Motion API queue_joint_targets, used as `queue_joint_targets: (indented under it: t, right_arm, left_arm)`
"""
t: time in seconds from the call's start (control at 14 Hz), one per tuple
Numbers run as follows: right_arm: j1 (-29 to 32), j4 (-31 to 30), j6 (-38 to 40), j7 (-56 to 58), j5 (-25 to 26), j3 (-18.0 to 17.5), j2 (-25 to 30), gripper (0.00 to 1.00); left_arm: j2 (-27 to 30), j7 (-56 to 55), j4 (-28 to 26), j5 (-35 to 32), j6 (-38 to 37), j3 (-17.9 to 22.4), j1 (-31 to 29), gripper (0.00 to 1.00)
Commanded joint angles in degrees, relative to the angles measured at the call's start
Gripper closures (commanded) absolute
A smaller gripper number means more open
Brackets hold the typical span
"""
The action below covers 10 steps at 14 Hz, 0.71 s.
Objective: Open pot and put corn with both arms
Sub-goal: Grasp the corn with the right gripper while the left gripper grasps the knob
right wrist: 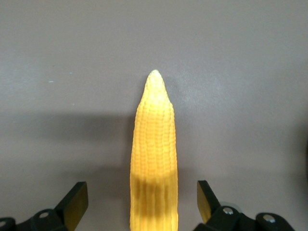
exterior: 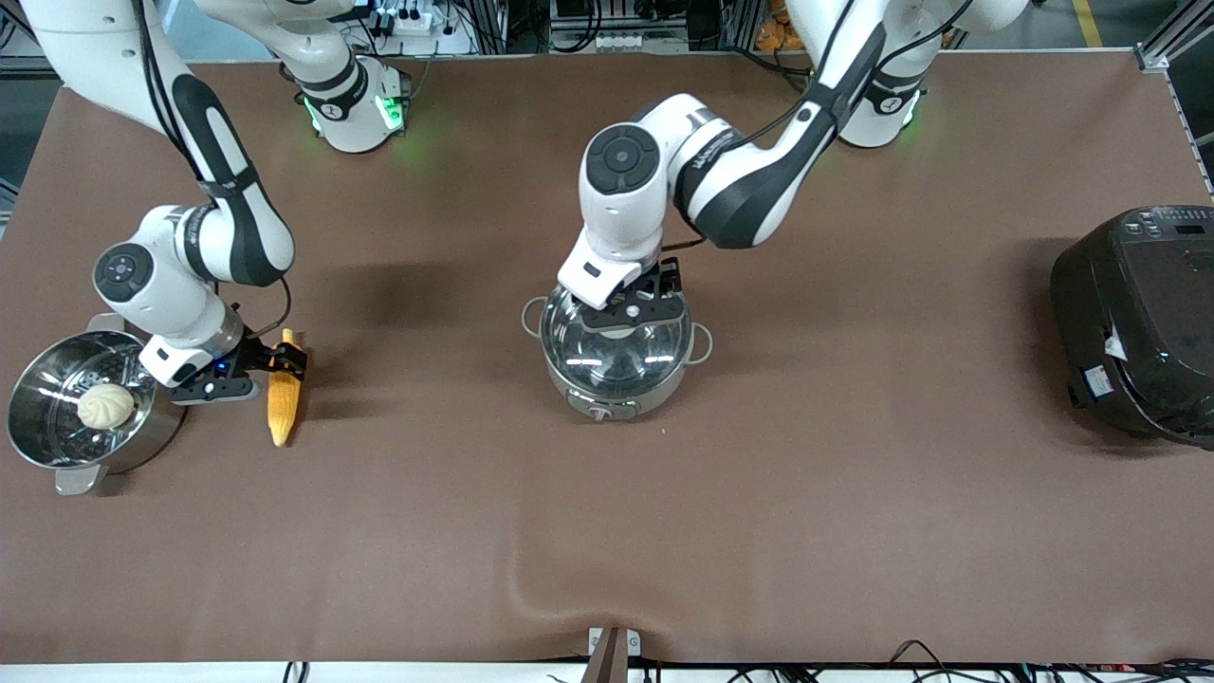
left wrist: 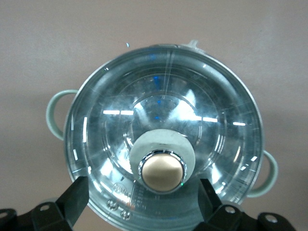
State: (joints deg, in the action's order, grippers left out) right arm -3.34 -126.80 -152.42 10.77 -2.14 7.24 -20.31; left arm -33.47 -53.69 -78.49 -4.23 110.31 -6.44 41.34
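Observation:
My left gripper isn't ready to close on the copper knob over the glass lid yet and should go lower first. Its fingers stop above the knob in the left wrist view.
The steel pot stands mid-table with its glass lid on. My left gripper hovers just above the lid, open. In the left wrist view its fingers stand wide on either side of the copper knob without touching it. The yellow corn lies on the table toward the right arm's end. My right gripper is low over the corn's thick end, open. In the right wrist view its fingers straddle the cob with gaps on both sides.
A steel steamer pot holding a white bun stands close beside the right gripper, at the right arm's end. A big black rice cooker sits at the left arm's end. Brown cloth covers the table.

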Motion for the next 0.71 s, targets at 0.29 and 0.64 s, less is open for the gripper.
queue_joint_targets:
  t: [0.29,0.64]
  right_arm:
    - [-0.17,1.91,-6.48,1.18,-1.20,0.23,-5.70,0.00]
    - [-0.53,1.64,-7.72,1.62,-1.20,0.23,-6.85,0.65]
  left_arm:
    - [-2.66,-0.19,1.76,-4.56,1.84,0.20,0.50,0.00]
    - [-4.15,-0.62,1.67,-4.56,3.59,0.11,1.64,0.00]
